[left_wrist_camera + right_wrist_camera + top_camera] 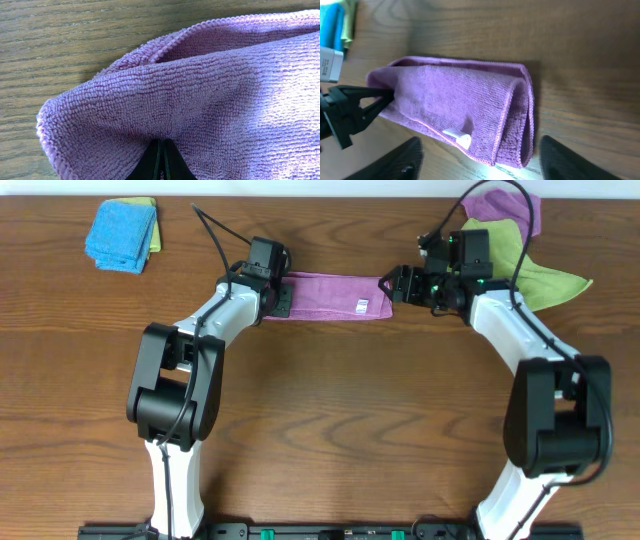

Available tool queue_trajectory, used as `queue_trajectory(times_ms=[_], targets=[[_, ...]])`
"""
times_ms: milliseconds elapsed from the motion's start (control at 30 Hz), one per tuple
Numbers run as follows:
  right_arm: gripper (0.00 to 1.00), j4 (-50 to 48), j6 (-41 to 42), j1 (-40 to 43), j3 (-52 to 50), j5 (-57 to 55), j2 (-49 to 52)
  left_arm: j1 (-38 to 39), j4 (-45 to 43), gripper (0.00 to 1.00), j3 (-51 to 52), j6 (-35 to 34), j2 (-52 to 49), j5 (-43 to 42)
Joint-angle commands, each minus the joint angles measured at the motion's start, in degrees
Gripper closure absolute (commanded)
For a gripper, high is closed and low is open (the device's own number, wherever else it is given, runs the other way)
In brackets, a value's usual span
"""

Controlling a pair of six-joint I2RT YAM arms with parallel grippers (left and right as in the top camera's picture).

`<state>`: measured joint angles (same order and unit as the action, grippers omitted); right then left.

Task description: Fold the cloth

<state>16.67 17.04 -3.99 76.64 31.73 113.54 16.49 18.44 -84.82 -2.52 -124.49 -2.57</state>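
Note:
My right gripper grabs the lilac cloth (330,295) by its loose folded end (385,302) near the white tag next, to fold that end over the cloth.
The lilac cloth (330,295) lies folded into a long strip on the table between my two grippers, its white tag (362,305) near the right end. My left gripper (280,293) is shut on the cloth's left end; in the left wrist view the cloth (200,100) bunches over the closed fingertips (162,150). My right gripper (392,283) is open and empty, just off the cloth's right end. In the right wrist view its fingers (480,160) straddle the folded end of the cloth (465,110), with the tag (457,135) showing.
A blue cloth on a green one (122,235) lies at the back left. Another purple cloth (508,208) and a lime-green cloth (545,280) lie at the back right behind my right arm.

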Motion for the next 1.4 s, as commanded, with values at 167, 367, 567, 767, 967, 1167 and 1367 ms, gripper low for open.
queue_trajectory(times_ms=[167,367,567,767,967,1167,1367], targets=[[0.10,-0.61,2.25,3.28,-0.46,12.24,4.85,-0.07,1.66,0.94,1.22,0.83,-1.38,-2.01],[0.01,-1.25,2.73,3.28,-0.46,12.26,7.23,-0.07,1.68,0.94,1.22,0.83,-1.38,-2.01],[0.01,-3.98,4.68,3.26,-0.46,13.53,9.27,-0.07,1.68,0.94,1.22,0.83,-1.38,-2.01],[0.01,-6.23,5.27,3.26,-0.46,13.14,9.53,-0.07,1.68,0.94,1.22,0.83,-1.38,-2.03],[0.01,-6.47,7.06,3.15,-0.46,13.20,12.39,-0.07,1.68,0.94,1.22,0.83,-1.38,-2.03],[0.03,-7.61,7.80,1.57,-0.46,13.51,15.76,-0.07,1.68,0.95,1.22,0.83,-1.38,-2.03],[0.05,-10.58,9.75,-0.52,-0.46,13.51,17.62,-0.07,1.68,0.94,1.22,0.83,-1.38,-2.03]])
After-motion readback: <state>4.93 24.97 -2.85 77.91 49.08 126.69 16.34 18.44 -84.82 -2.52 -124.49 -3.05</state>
